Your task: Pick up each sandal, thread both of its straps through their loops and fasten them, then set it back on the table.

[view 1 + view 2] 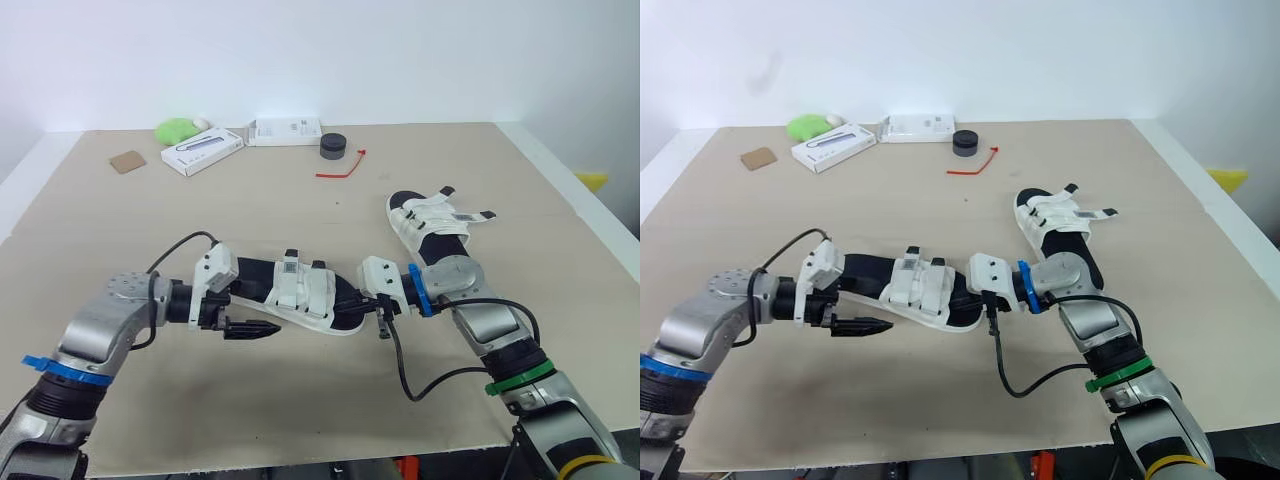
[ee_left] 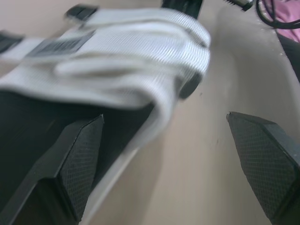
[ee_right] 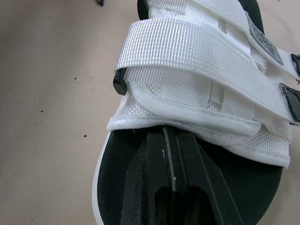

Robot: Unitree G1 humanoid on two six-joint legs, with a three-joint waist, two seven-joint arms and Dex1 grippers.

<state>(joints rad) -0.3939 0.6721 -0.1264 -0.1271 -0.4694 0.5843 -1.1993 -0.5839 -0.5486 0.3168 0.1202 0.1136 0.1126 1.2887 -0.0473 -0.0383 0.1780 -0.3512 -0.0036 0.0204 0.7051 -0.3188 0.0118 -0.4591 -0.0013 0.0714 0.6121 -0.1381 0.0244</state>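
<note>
My left gripper grips the sandal by its white side edge [image 1: 273, 303] next, since the black footbed [image 1: 254, 277] lies wide and flat and the edge stands up beside it.
A black-soled sandal [image 1: 290, 290] with white straps lies on the table between my two grippers. Both of its straps [image 3: 197, 61] have their ends sticking out past the sandal's far side. My left gripper [image 1: 245, 315] is open at the sandal's left end, one finger [image 2: 77, 161] against the sole edge and the other finger [image 2: 262, 164] over bare table. My right gripper [image 3: 171, 136] is shut, its fingers together on top of the black footbed at the sandal's right end. A second sandal [image 1: 432, 225] lies farther back on the right with its strap ends sticking out loose.
At the table's far edge are two white boxes [image 1: 203, 152], a green object [image 1: 176, 129], a black cylinder [image 1: 333, 146], a red tie [image 1: 343, 168] and a brown card [image 1: 127, 161]. The table's front edge [image 1: 300, 462] is close below my arms.
</note>
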